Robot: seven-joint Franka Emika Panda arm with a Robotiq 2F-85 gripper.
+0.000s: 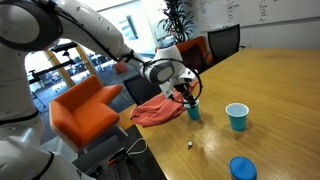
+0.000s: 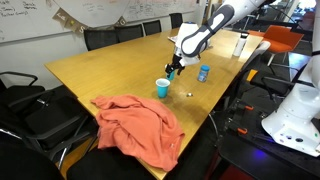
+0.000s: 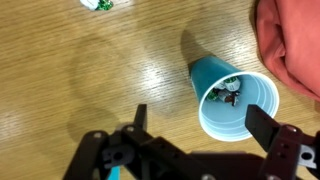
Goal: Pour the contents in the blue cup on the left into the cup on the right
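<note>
My gripper next needs to grab the blue cup by the rim side away from the red cloth, with one finger inside, so the cup's opening stays open to pour.
A blue cup [image 1: 193,111] stands upright on the wooden table beside a red cloth; it also shows in an exterior view [image 2: 163,88]. In the wrist view the cup [image 3: 232,100] holds several small dark and green pieces. My gripper [image 3: 200,128] is open, just above the cup, with one finger on each side of its rim. It shows in both exterior views [image 1: 188,96] [image 2: 175,68]. A second blue cup [image 1: 237,116] [image 2: 203,73] stands apart on the table, open and upright.
A red cloth [image 1: 158,113] [image 2: 140,125] [image 3: 290,45] lies close beside the first cup. A small loose piece [image 1: 190,146] [image 2: 190,94] lies on the table. A blue round object [image 1: 243,168] sits near the table edge. Chairs ring the table.
</note>
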